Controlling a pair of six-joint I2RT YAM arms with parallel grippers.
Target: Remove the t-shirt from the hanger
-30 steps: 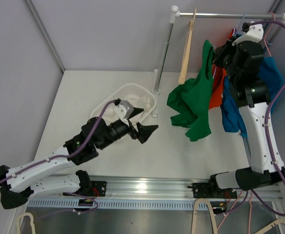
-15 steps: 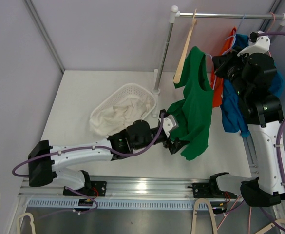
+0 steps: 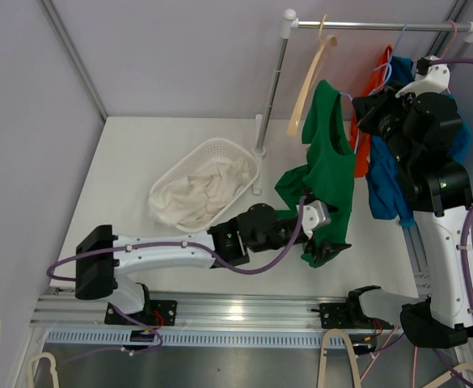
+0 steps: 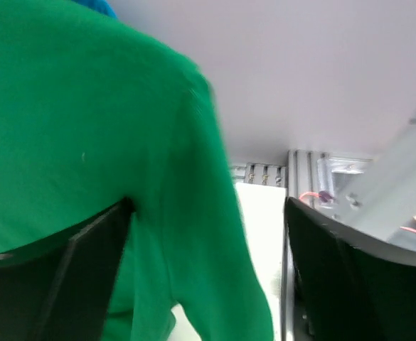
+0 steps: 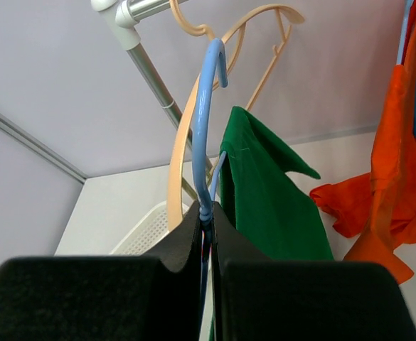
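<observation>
I will next grab the green t-shirt [image 3: 330, 166] high up by its near shoulder with my left gripper. Pulling on that shoulder will then slide the t-shirt off the hanger.
The green t-shirt [image 3: 330, 166] hangs from a light blue hanger [image 5: 206, 121], off the rail. My right gripper [image 3: 362, 107] is shut on the hanger's neck [image 5: 206, 213] just below the hook, holding it up with the t-shirt [image 5: 264, 199] draped beside it. My left gripper [image 3: 327, 246] is low at the shirt's bottom hem, open wide. In the left wrist view, green cloth [image 4: 158, 177] fills the space between the two black fingers [image 4: 51, 284], which stand apart from it on the right side.
A white basket [image 3: 238, 150] with white cloth [image 3: 196, 194] sits at mid-table. The rack's rail [image 3: 272, 81] carries an empty beige hanger [image 3: 305, 81]. Orange [image 3: 375, 81] and blue [image 3: 382, 182] garments hang behind my right arm.
My left arm swung from the basket rightward to the green shirt's hem. The right gripper moved the hanger and shirt a little toward the front.
</observation>
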